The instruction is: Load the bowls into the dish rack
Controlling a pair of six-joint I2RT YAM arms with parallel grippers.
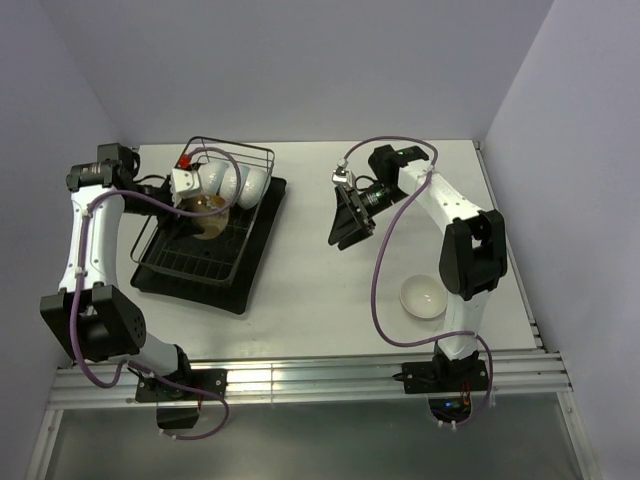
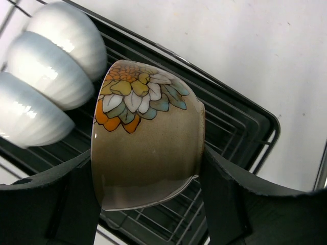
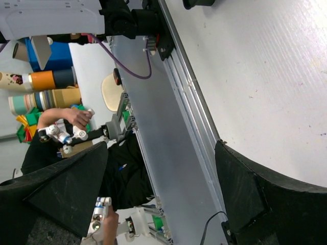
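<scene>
The tan bowl hangs above the wires and would fall onto them beside the white bowls if I opened now. It should stay in my left gripper until I have lowered it about 9 cm and moved it about 3 cm back toward my base.
The dark wire dish rack sits on a black tray at the left. Three white bowls stand on edge in its far end; they also show in the left wrist view. My left gripper is shut on a tan bowl with a painted flower and holds it on edge above the rack's wires, next to the white bowls. A white bowl lies upright on the table at the right. My right gripper hangs open and empty above the table's middle, away from that bowl.
The rack's raised wire side stands at the far end. In the right wrist view the table's aluminium front rail runs across, with a person and clutter beyond it. Walls close the table at back and sides.
</scene>
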